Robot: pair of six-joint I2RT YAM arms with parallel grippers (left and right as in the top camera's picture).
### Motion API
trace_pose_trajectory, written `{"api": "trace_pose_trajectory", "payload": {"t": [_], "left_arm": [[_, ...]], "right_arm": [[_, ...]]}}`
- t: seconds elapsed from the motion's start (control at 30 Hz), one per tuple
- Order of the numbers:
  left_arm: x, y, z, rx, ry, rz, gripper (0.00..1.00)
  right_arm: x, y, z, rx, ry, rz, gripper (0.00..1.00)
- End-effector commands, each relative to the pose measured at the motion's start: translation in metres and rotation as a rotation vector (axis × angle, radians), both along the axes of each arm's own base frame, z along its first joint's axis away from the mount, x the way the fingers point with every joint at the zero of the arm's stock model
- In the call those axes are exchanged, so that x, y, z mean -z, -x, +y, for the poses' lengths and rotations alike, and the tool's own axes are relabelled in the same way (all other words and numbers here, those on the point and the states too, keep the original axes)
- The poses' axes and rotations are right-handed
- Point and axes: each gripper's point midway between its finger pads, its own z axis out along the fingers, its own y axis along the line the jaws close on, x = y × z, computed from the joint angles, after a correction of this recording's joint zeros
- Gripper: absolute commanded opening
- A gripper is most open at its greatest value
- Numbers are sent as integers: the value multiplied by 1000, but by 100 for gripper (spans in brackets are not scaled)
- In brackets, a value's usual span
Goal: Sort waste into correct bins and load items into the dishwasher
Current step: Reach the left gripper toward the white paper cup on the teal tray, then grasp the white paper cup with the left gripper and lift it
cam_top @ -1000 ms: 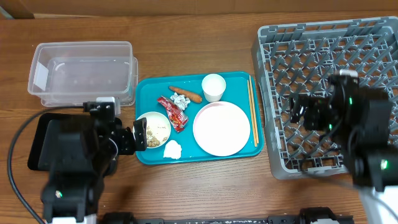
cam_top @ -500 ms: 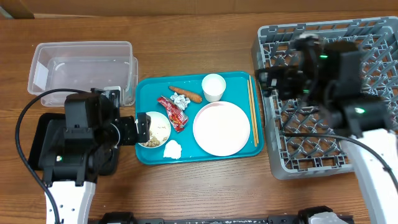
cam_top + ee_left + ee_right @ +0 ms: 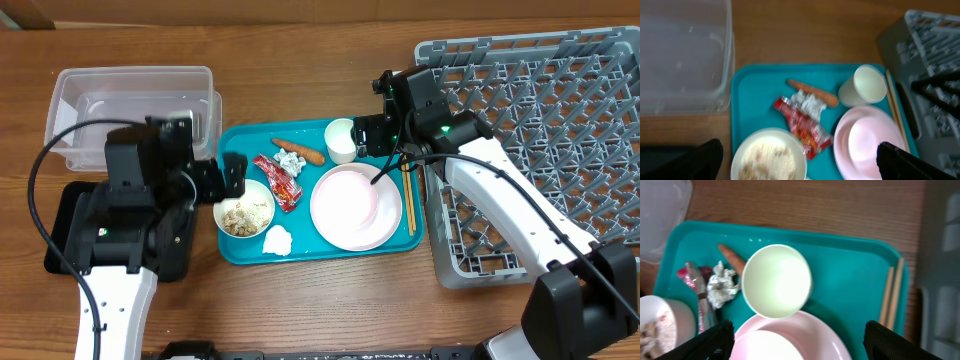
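My left gripper should pick up the whitish cup by its rim (image 3: 328, 133) (image 3: 857, 83) next. The cup's base end then stays free for handing over to my right gripper.
On the teal tray (image 3: 232, 140) lie a pink plate (image 3: 350, 208), a whitish cup (image 3: 342, 140), a white bowl (image 3: 245, 212) of beige crumbs, a red wrapper (image 3: 278, 180), an orange carrot stick (image 3: 300, 150), white paper scraps (image 3: 277, 240) and chopsticks (image 3: 407, 190). My left gripper (image 3: 232, 178) is open and empty above the bowl (image 3: 767, 157) and wrapper (image 3: 802, 125). My right gripper (image 3: 375, 140) is open and empty above the cup (image 3: 776, 280) and the plate (image 3: 805, 335). The grey dish rack (image 3: 540, 150) holds nothing.
A clear plastic tub (image 3: 130, 115) stands at the back left. A black tray (image 3: 65, 235) lies partly under my left arm. The rack fills the right side. Bare wooden table shows along the front.
My right arm has swung left from over the rack to over the tray beside the cup. My left arm has shifted back a little, over the bowl.
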Motion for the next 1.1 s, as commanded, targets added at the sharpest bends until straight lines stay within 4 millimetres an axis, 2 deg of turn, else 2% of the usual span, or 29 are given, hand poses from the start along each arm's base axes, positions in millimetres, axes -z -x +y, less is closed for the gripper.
{"api": "trace_pose_trajectory", "payload": {"t": [0.0, 0.17, 0.2, 0.27, 0.37, 0.47, 0.57, 0.63, 0.7, 0.77, 0.87, 0.9, 0.93, 0.97, 1.07], "left_arm": [[-13, -26, -20, 60, 68, -48, 100], [-10, -70, -42, 107, 47, -29, 100], [-7, -88, -56, 132, 26, -18, 100], [-2, -105, -78, 201, 8, -11, 100], [12, -123, -109, 267, 16, 9, 100], [31, -136, -137, 324, 27, 9, 100], [61, -144, -159, 349, 2, 32, 100], [84, -145, -168, 348, -34, 65, 100], [108, -142, -176, 351, -71, 110, 97], [129, -138, -183, 358, -97, 148, 89], [153, -133, -191, 376, -112, 193, 66], [161, -131, -193, 378, -113, 213, 33], [164, -131, -193, 372, -111, 220, 14], [164, -131, -193, 373, -110, 220, 4], [160, -132, -194, 375, -104, 212, 4]], "right_arm": [[-45, -9, -25, 108, 36, -114, 87], [-73, 2, -66, 201, 77, -121, 89], [-80, 8, -86, 259, 74, -111, 93], [-88, 16, -115, 344, 64, -95, 100], [-98, 30, -154, 431, 53, -74, 100], [-104, 47, -192, 530, 60, -52, 100], [-104, 59, -223, 618, 68, -30, 100], [-102, 64, -237, 661, 69, -10, 100], [-101, 66, -241, 672, 42, 5, 100], [-101, 66, -240, 667, 7, 10, 100], [-101, 66, -240, 664, 0, 12, 100], [-101, 66, -240, 664, 0, 13, 100], [-100, 67, -240, 664, 1, 15, 100], [-100, 67, -239, 664, 1, 17, 100], [-100, 68, -239, 664, 1, 19, 100]]}}
